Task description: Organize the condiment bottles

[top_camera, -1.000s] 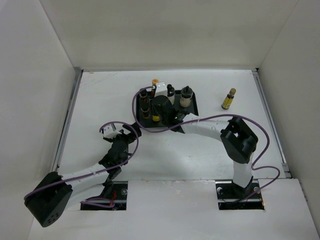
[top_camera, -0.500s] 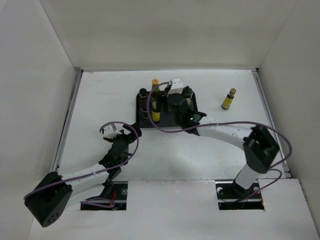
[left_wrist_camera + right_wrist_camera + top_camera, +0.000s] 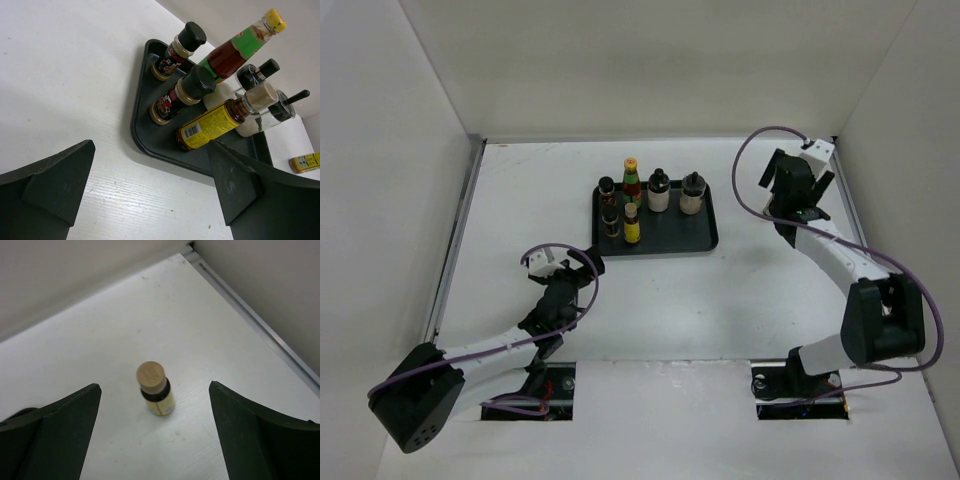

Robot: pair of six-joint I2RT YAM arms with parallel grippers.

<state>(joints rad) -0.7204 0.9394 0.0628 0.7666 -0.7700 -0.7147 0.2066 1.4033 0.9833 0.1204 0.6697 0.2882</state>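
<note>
I would leave the small bottle standing on the bare table if I lifted my right gripper now, because the fingers are wide apart and table shows on either side of the bottle.
The black tray point(image 3: 705, 240) sits mid-table and holds several condiment bottles. They are two dark black-capped jars point(image 3: 608, 186) point(image 3: 610, 220), a green-red sauce bottle point(image 3: 631, 178), a slim brown yellow-labelled bottle point(image 3: 632, 226) and two whitish bottles point(image 3: 659, 193) point(image 3: 692, 194). Another small brown yellow-labelled bottle point(image 3: 159, 399) stands upright on the bare table at the right rear. My right gripper point(image 3: 154, 387) point(image 3: 792, 192) hovers open above it, a finger on either side, and hides it from the top camera. My left gripper point(image 3: 563, 268) point(image 3: 151, 142) rests open near the tray's front left corner point(image 3: 142, 137), empty.
White walls close in the table on three sides. A metal rail point(image 3: 260, 325) runs along the right wall, close to the lone bottle. Purple cables loop off both arms.
My right gripper opened over the tray, leaving the slim brown bottle standing there. It then swung to the right rear, above the lone bottle. The left arm stayed still.
</note>
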